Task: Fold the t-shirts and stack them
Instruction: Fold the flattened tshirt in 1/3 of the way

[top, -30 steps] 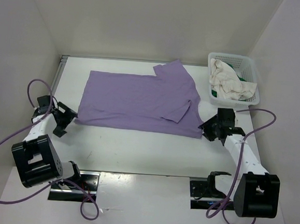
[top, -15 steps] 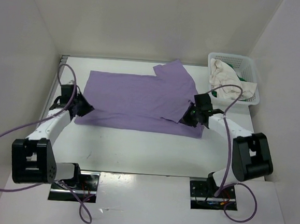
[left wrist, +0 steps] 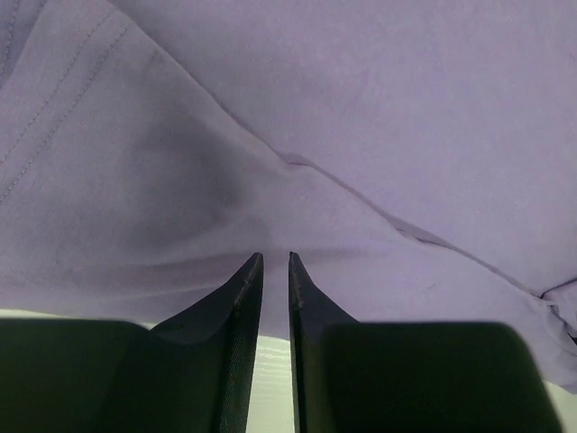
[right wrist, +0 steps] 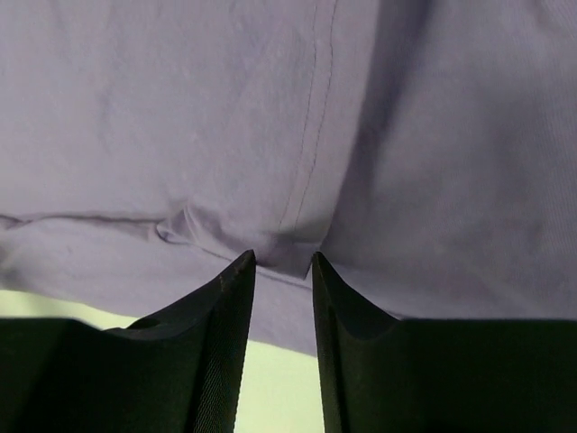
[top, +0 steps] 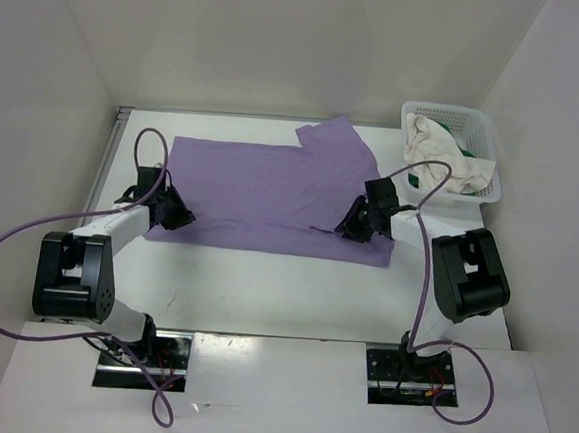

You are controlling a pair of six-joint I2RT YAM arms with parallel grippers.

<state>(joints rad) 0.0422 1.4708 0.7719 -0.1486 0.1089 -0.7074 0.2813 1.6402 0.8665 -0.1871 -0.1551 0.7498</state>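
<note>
The folded lavender t-shirt (top: 271, 190) needs to be drawn toward my base, so my right gripper will lift and close next, then press down on the cloth farther left to drag it.
The lavender t-shirt (top: 271, 190) lies spread flat on the white table, one sleeve folded in at its right side. My left gripper (top: 176, 213) sits at the shirt's front left edge. In the left wrist view its jaws (left wrist: 275, 255) stand almost together, with the cloth (left wrist: 361, 117) lying flat beneath their tips. My right gripper (top: 347, 226) hovers just above the folded sleeve near the front right. Its jaws (right wrist: 283, 257) stand apart, with the sleeve's hemmed corner (right wrist: 297, 244) lying between the tips. The cream-white t-shirt (top: 440, 158) and a bit of the green one (top: 468, 148) lie in the basket.
A white lattice basket (top: 448, 111) stands at the table's back right corner. White walls close in the table on the left, back and right. Purple cables loop from both arms over the table's near sides.
Both arms swung in from the table's sides onto the lavender shirt. The left jaws went from wide open to nearly together. The right jaws narrowed but stayed part open.
</note>
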